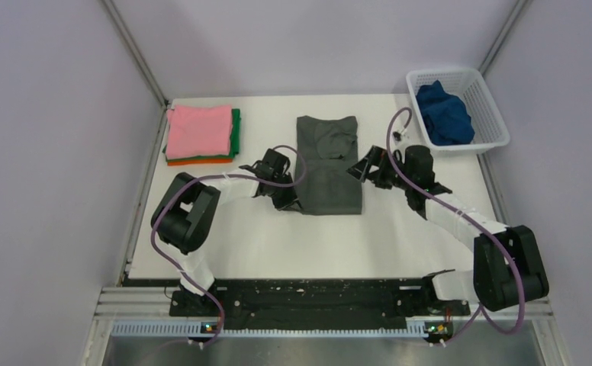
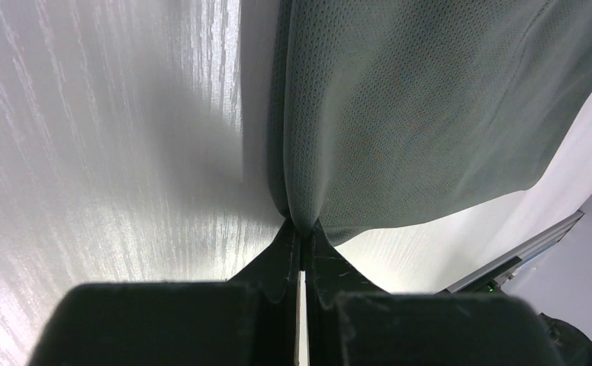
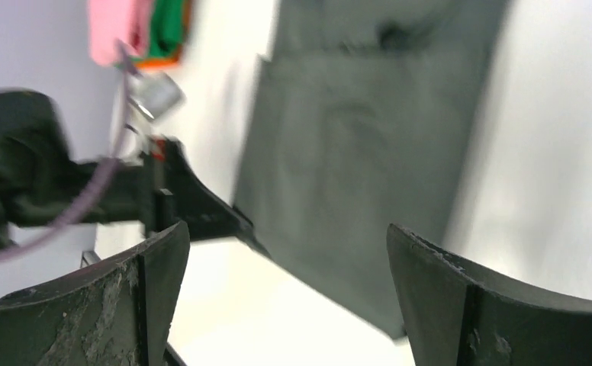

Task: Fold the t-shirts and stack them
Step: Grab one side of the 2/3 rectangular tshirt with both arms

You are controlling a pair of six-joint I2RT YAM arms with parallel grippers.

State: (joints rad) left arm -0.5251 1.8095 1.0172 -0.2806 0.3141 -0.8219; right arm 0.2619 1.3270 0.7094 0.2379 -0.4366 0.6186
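Note:
I should next grab the grey t-shirt's near corner (image 1: 360, 212) (image 3: 397, 329) with my right gripper, across from my left gripper, to fold the near end of the t-shirt over.
A dark grey t-shirt (image 1: 327, 164) lies folded into a long strip in the middle of the table. My left gripper (image 1: 291, 203) sits at its near left corner. In the left wrist view the left gripper (image 2: 302, 225) is shut on a pinch of the grey t-shirt's (image 2: 430, 107) edge. My right gripper (image 1: 360, 169) hovers at the shirt's right edge. In the right wrist view the right gripper (image 3: 285, 229) is open and empty above the grey t-shirt (image 3: 354, 130). Pink, green and orange t-shirts (image 1: 200, 133) lie stacked at the back left. A dark blue t-shirt (image 1: 444, 113) lies crumpled in the basket.
A white mesh basket (image 1: 491, 114) stands at the back right corner. Grey walls close in the table on the left, back and right. In the right wrist view the left arm (image 3: 194, 206) reaches in from the left, with the folded stack (image 3: 148, 30) behind it.

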